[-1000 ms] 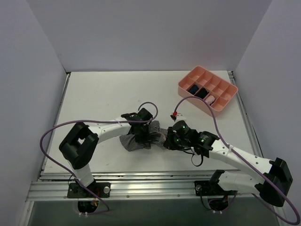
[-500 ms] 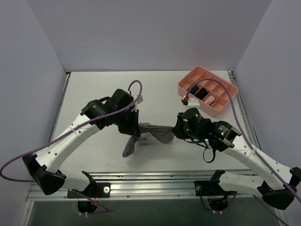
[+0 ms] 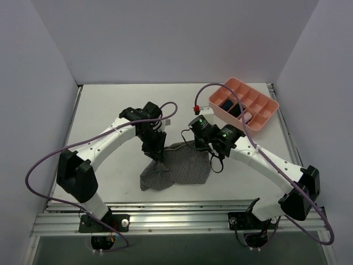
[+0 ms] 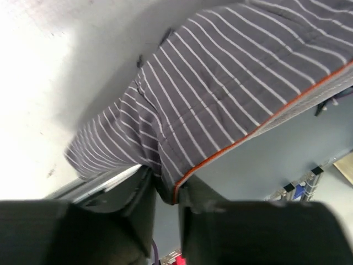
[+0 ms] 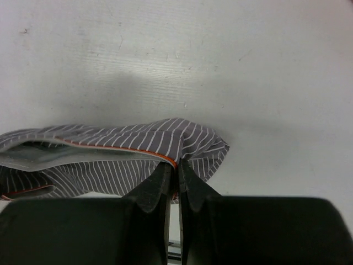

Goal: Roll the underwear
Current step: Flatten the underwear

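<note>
I should grab the underwear's orange-trimmed corner (image 3: 161, 158) (image 4: 173, 191) with my left gripper next, opposite my right gripper's hold, to stretch the underwear's edge and spread the underwear for rolling.
The underwear (image 3: 182, 165) is grey striped cloth with an orange-trimmed edge, spread flat-ish and hanging between my two grippers over the middle of the table. My left gripper (image 3: 159, 156) is at its left upper corner. In the left wrist view the jaws (image 4: 168, 190) stand parted, and a corner of the underwear (image 4: 220, 83) still lies in the gap. My right gripper (image 3: 199, 146) is at the right upper corner. Seen from the right wrist, its fingers (image 5: 176, 165) are shut on the orange-trimmed hem of the underwear (image 5: 138, 138).
A pink divided tray (image 3: 269, 117) stands at the back right with dark rolled bundles (image 3: 227, 104) and a pink one (image 3: 247, 117) in it. Purple cables loop around both arms. White walls enclose the table on the left, right and back.
Both grippers moved away from the near edge, and the cloth went from a bunched lump to a spread sheet. The left jaws have parted; the right jaws stay shut.
</note>
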Tool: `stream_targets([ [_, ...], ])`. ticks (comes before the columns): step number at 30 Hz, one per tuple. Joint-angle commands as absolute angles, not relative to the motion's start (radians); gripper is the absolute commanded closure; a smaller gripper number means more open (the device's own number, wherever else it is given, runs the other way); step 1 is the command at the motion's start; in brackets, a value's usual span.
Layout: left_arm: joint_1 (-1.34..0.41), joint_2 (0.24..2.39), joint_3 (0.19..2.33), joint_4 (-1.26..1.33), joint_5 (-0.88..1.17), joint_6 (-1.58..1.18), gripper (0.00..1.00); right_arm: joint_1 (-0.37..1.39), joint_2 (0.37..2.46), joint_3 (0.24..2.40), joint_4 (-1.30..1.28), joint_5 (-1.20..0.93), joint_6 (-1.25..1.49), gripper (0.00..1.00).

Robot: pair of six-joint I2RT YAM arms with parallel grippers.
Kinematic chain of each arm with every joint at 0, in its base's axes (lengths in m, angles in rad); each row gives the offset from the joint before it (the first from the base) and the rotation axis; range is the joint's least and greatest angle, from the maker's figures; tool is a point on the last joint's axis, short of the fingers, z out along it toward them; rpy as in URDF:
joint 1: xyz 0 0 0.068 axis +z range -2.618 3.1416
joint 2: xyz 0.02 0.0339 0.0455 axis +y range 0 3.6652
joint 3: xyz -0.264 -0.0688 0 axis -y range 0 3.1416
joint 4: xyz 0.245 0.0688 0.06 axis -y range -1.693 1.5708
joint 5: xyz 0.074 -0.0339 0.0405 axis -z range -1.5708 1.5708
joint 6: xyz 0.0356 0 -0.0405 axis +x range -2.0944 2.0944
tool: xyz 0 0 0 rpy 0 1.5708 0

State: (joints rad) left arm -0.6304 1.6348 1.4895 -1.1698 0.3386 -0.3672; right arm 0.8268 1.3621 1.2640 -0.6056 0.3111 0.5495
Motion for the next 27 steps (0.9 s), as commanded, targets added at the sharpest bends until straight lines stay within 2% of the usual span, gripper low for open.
stream_targets([
  [1,-0.601,1.649,1.467,-1.056,0.341,-0.340,0.69,0.808,1.407,1.227,-0.560,0.279,0.493,1.00],
  [2,-0.563,1.672,1.451,-1.036,0.333,-0.350,0.58,0.804,1.413,1.177,-0.493,0.237,0.485,1.00],
  [5,-0.500,1.710,1.448,-0.974,0.255,-0.388,0.47,0.756,1.465,1.131,-0.390,0.151,0.465,1.00],
  [6,-0.468,1.738,1.462,-0.989,0.217,-0.397,0.46,0.741,1.507,1.129,-0.376,0.088,0.465,1.00],
  [8,-0.457,1.752,1.486,-1.005,0.135,-0.402,0.46,0.713,1.549,1.134,-0.341,0.049,0.456,1.00],
  [11,-0.486,1.700,1.493,-0.973,0.133,-0.397,0.46,0.704,1.629,1.150,-0.324,0.012,0.445,1.00],
  [20,-0.647,1.572,1.263,-0.842,0.153,-0.583,0.46,0.684,1.695,1.160,-0.287,-0.035,0.459,1.00],
  [27,-0.738,1.581,1.141,-0.761,0.111,-0.672,0.46,0.686,1.687,1.149,-0.279,-0.040,0.462,1.00],
])
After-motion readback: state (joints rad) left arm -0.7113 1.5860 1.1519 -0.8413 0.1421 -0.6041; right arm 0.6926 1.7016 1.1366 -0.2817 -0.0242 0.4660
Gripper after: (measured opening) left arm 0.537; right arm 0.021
